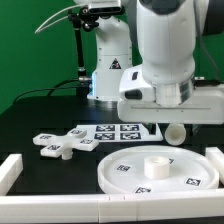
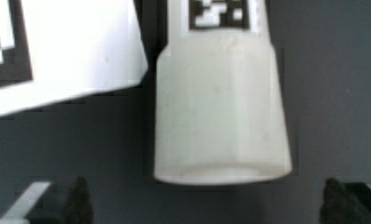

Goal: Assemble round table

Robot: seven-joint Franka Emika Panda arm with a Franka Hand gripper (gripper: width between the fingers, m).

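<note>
My gripper grabs the leg by its bare end opposite the tag next, to stand the leg on the round disc.
The short thick cylinder leg lies on its side on the black table, just to the exterior view's right of the marker board. In the wrist view the leg fills the middle, with a tag at its far end. My gripper hovers right over the leg. It is open and empty, its dark fingertips standing wide on either side near the leg's closer end, not touching it. The large round rimmed disc lies in front. The cross-shaped foot piece lies at the exterior view's left.
White border bars run along the front and at the front left of the table. A corner of the marker board shows beside the leg in the wrist view. The arm's base stands behind.
</note>
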